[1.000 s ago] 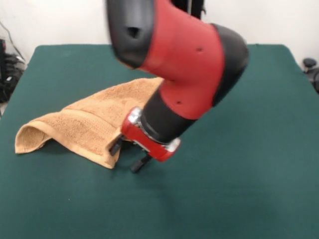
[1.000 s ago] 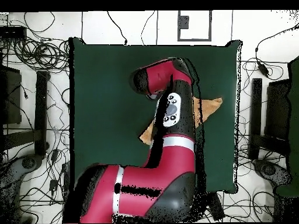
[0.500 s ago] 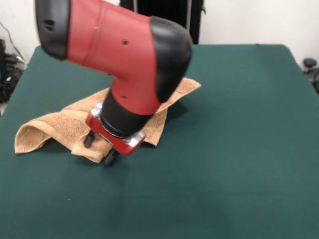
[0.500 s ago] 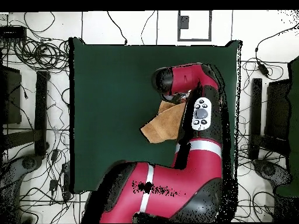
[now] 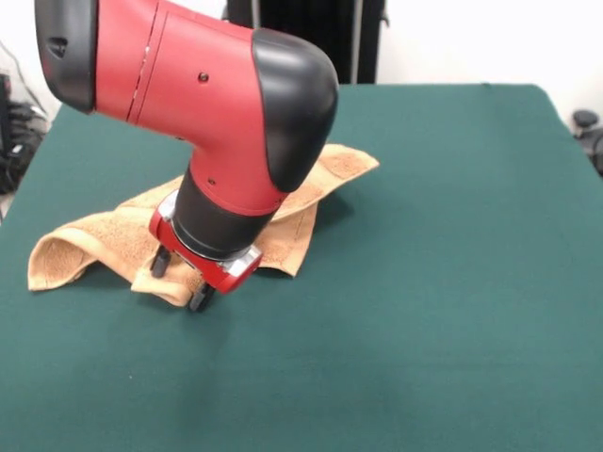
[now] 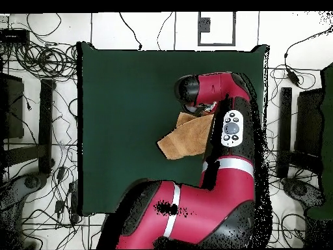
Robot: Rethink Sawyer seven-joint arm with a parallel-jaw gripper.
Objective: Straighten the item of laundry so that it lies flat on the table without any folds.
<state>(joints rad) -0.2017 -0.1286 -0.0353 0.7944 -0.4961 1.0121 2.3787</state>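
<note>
The robot's gripper needs to straighten the rumpled laundry [image 5: 89,240] next, so it should grab the towel by its folded-over corner [image 5: 170,285].
The tan-orange towel [image 5: 311,193] lies folded and rumpled on the dark green table [image 5: 452,282]. Its left end curls up into a loop and one corner points to the right. My gripper [image 5: 179,281] points down at the towel's near edge. It is open, with one finger [image 5: 160,262] on the cloth side and the other on the table side, and a fold of the edge lies between them. In the overhead view the towel [image 6: 182,140] shows left of the arm, and the arm hides the gripper.
The red and black arm [image 5: 207,104] covers the towel's middle. The black pedestal [image 5: 363,38] stands behind the table's far edge. Cables and equipment [image 6: 39,97] surround the table [image 6: 123,111] on all sides.
The arm has swung towards the picture's left in the front view. The gripper has moved along the towel's near edge, and the towel's right corner now shows. The gripper has stayed open.
</note>
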